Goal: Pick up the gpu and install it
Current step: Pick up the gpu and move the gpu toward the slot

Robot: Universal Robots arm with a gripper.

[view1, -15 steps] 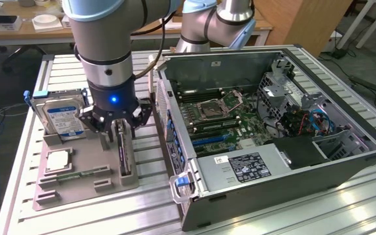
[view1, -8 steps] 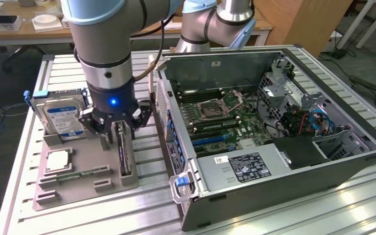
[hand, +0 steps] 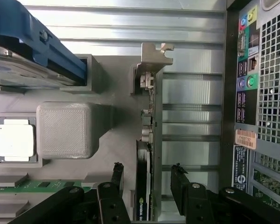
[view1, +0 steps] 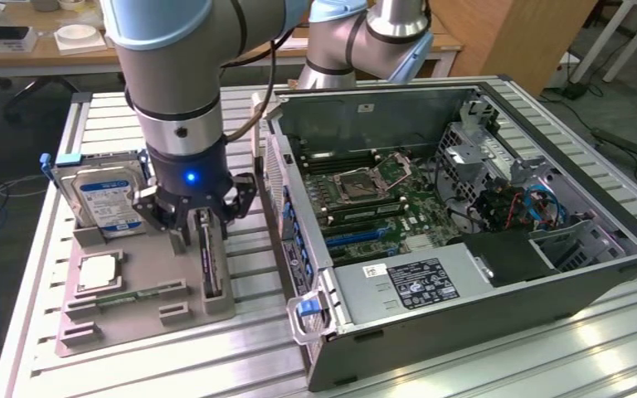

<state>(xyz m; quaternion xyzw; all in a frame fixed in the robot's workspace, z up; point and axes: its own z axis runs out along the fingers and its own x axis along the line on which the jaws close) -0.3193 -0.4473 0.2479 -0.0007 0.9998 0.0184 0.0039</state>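
I should pick up the GPU next with my gripper by its upper edge [view1: 205,224], which stands free, because the grey tray's slot [view1: 215,303] is around the GPU's lower edge.
The gpu [view1: 211,259] is a thin black card standing on edge in a slot of the grey holder tray [view1: 130,327], at the exterior view's left of the computer case. My gripper [view1: 203,230] has come down over it from above. In the wrist view the gpu [hand: 143,191] runs edge-on between the two fingers [hand: 115,179], and its silver bracket [hand: 152,70] is at the far end. My gripper [hand: 147,169] is open. A small gap shows on each side of the card, so the fingers straddle it without touching.
The open computer case [view1: 584,274] lies on the slatted table, its motherboard [view1: 374,207] exposed. On the tray stand a hard drive with a blue-and-white label [view1: 103,199], a silver-topped chip [view1: 97,272] and a green memory stick [view1: 130,294]. The case's rear ports [hand: 245,84] are close beside the card.
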